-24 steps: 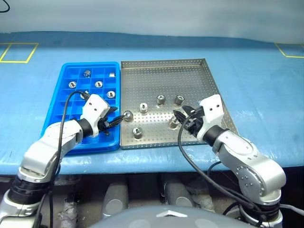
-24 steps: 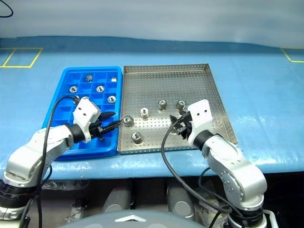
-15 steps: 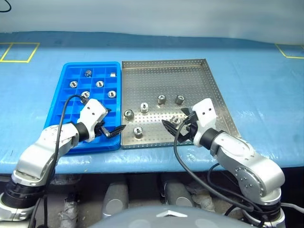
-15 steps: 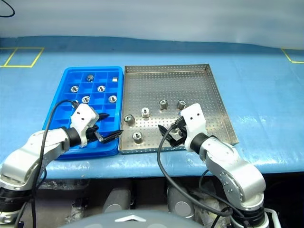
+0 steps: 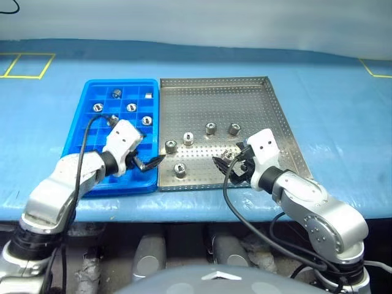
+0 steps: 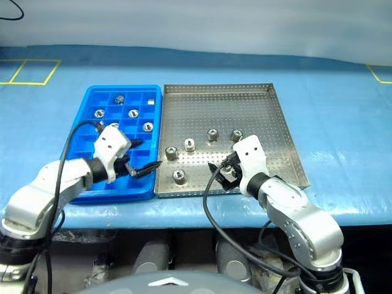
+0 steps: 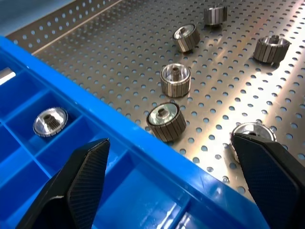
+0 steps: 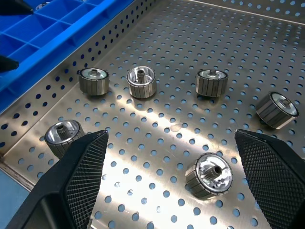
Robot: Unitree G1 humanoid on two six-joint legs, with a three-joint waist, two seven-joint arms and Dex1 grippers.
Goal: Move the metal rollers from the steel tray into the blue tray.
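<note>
My left gripper should move a roller into the blue tray, so next it needs to grab the roller by its ribbed outer band (image 5: 171, 149).
The steel tray (image 5: 269, 110) holds several metal rollers: one (image 5: 171, 146) near its left wall, others (image 5: 188, 139) (image 5: 211, 128) (image 5: 234, 128) further in, one (image 5: 179, 170) at the near edge. To its left, the blue tray (image 5: 79, 131) has several rollers (image 5: 131, 107) in its far cells. My left gripper (image 5: 150, 153) hovers open over the blue tray's near right corner, pointing at the closest roller (image 7: 167, 121). Over the steel tray's near right part, my right gripper (image 5: 226, 160) is open, with one roller (image 8: 208, 174) lying between its fingers, untouched.
Both trays lie side by side, touching, on a blue table top (image 5: 343, 122) near its front edge. Yellow tape squares (image 5: 24, 64) mark the far corners. A black cable (image 5: 236, 202) loops below the right arm.
Both grippers have opened wider; the left one is still beside the roller by the steel tray's left wall. No roller has moved. The camera shifted slightly.
</note>
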